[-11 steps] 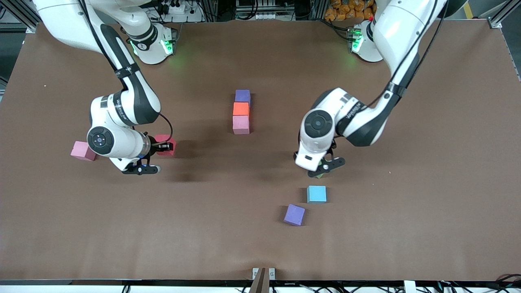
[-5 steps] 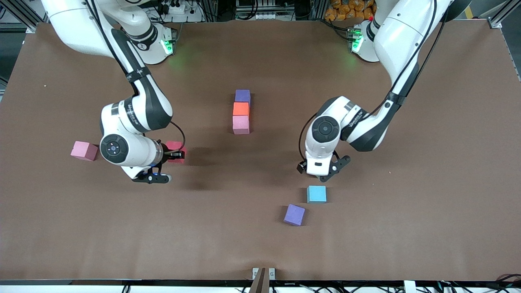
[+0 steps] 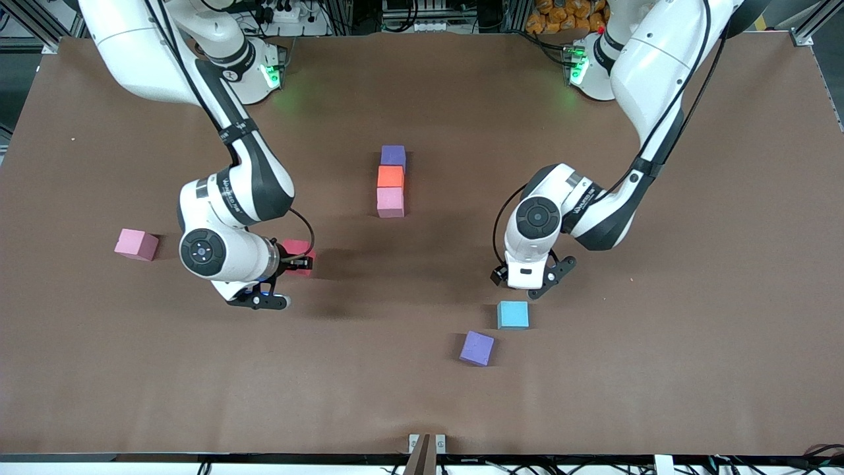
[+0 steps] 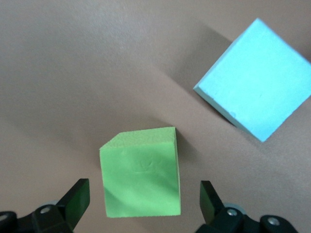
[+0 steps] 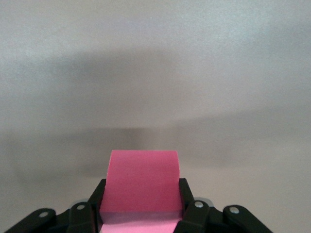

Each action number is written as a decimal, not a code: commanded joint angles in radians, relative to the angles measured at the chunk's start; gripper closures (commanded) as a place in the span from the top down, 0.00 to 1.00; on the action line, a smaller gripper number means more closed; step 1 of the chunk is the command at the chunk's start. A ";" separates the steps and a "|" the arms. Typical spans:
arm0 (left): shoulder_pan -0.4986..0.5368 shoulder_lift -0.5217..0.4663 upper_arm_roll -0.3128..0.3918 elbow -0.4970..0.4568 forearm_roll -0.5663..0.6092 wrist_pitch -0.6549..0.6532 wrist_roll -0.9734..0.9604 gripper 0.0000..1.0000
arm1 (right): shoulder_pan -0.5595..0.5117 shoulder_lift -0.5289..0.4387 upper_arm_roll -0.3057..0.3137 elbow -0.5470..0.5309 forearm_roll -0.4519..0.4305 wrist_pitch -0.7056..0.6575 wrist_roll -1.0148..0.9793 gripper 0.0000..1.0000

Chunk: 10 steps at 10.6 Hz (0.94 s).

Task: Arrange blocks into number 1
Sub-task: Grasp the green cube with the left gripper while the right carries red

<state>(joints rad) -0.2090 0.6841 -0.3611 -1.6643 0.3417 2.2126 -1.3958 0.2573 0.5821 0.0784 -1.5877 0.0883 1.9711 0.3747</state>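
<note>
My left gripper is going to grab the green block by its opposite sides next, to extend the block column (image 3: 391,181) into the number 1.
Three blocks form a touching column mid-table: purple (image 3: 393,156), orange (image 3: 390,176), pink (image 3: 390,202). My right gripper (image 3: 300,262) (image 5: 142,190) is shut on a red block (image 3: 297,249) (image 5: 142,179), held above bare table between a loose pink block (image 3: 136,244) and the column. My left gripper (image 3: 531,280) (image 4: 144,204) is open, its fingers on either side of a green block (image 4: 141,174) without touching it. The left hand hides that block in the front view. A light blue block (image 3: 513,315) (image 4: 257,80) lies just nearer the camera, and a second purple block (image 3: 477,348) nearer still.
The brown table (image 3: 692,330) runs wide on all sides of the blocks. Both arm bases stand at the table's top edge. A small metal bracket (image 3: 426,443) sits at the edge nearest the camera.
My right arm has carried the red block toward the left arm's end, away from the loose pink block. My left hand has shifted slightly and now covers the green block in the front view.
</note>
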 commanded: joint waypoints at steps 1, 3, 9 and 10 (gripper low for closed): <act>0.005 0.009 -0.006 -0.015 0.031 0.029 -0.017 1.00 | 0.019 0.027 -0.002 0.043 0.002 -0.023 0.021 0.00; 0.017 0.009 -0.006 -0.009 0.030 0.029 -0.008 1.00 | 0.049 0.076 -0.002 0.104 -0.007 -0.023 0.113 0.00; 0.020 0.029 -0.004 -0.005 0.030 0.039 -0.008 1.00 | 0.184 0.150 -0.002 0.175 0.005 -0.009 0.309 0.00; 0.022 0.029 -0.004 -0.008 0.030 0.039 -0.003 0.35 | 0.206 0.150 -0.002 0.173 0.008 -0.008 0.311 0.00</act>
<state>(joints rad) -0.1930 0.7112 -0.3602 -1.6691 0.3428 2.2398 -1.3957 0.4393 0.7124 0.0808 -1.4496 0.0887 1.9725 0.6619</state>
